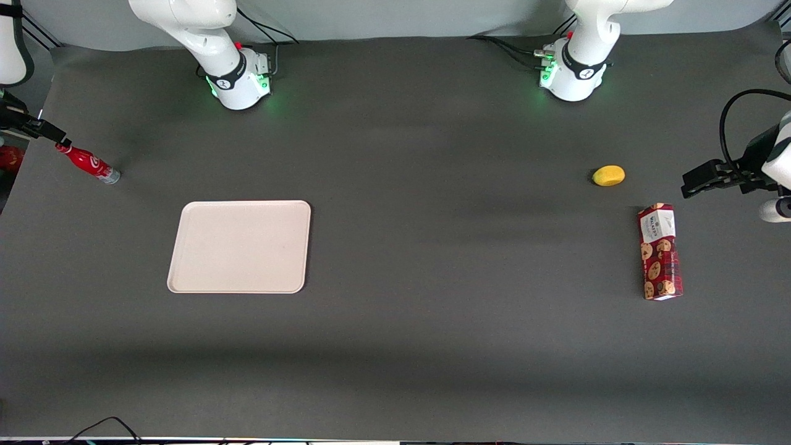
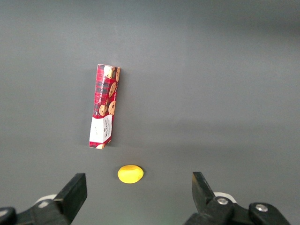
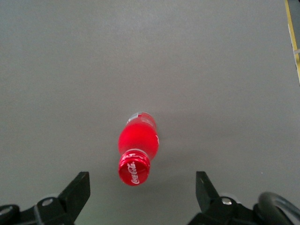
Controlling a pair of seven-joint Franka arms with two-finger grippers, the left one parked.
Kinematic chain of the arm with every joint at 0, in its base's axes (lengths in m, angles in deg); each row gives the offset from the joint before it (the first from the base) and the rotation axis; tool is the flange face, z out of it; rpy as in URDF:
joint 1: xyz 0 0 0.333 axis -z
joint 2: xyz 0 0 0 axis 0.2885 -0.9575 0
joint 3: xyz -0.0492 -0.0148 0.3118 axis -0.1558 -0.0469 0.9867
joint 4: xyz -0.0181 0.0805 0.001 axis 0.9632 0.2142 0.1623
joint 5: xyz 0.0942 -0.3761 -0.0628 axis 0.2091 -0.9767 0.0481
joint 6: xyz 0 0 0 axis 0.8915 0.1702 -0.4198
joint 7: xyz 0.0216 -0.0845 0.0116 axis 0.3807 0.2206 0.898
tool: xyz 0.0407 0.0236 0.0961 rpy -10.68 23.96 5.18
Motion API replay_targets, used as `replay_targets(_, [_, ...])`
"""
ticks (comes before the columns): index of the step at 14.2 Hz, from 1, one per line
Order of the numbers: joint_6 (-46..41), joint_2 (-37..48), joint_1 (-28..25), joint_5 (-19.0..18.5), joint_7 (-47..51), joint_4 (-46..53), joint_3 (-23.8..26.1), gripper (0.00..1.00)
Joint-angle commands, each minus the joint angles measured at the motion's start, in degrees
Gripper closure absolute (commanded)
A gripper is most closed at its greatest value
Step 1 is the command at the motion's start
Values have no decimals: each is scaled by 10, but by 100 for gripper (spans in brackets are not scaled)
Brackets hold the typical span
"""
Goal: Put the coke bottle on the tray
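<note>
Next, my right gripper grabs the coke bottle point(image 1: 89, 164) by its neck just below the red cap to place it on the tray point(image 1: 240, 246).
The coke bottle point(image 1: 89, 164) is slim and red with a silvery base, and it stands on the dark table at the working arm's end. In the right wrist view I look down on its red cap point(image 3: 134, 168) and body. My right gripper point(image 1: 49, 133) hovers just above the cap. Its fingers are open wide, one on each side of the bottle point(image 3: 138, 140), and do not touch it. The gripper also shows in the right wrist view point(image 3: 142, 182). The cream-white tray point(image 1: 240, 246) lies flat and bare, nearer the front camera and nearer the table's middle than the bottle.
A red cookie-print box point(image 1: 660, 251) and a small yellow fruit point(image 1: 609, 175) lie toward the parked arm's end; both also show in the left wrist view, the box point(image 2: 105, 106) and the fruit point(image 2: 130, 174). The table edge point(image 3: 293, 37) runs close to the bottle.
</note>
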Motion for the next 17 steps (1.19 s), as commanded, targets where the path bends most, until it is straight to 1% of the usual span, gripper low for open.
replay_targets(1, [20, -22, 0, -7, -21, 0, -10, 0])
replay_targets(3, [28, -35, 0, 4, -23, 0, -10, 0])
replay_targets(4, [34, -43, -1, 21, -25, 0, -10, 0])
replay_targets(8, [53, -76, 0, 72, -75, 0, -10, 0])
replay_targets(11, [57, -77, 7, 73, -79, -5, -11, 0])
replay_targets(13, [74, -77, 9, 92, -81, -20, -11, 0])
replay_targets(17, [84, -77, 8, 93, -82, -25, -11, 0])
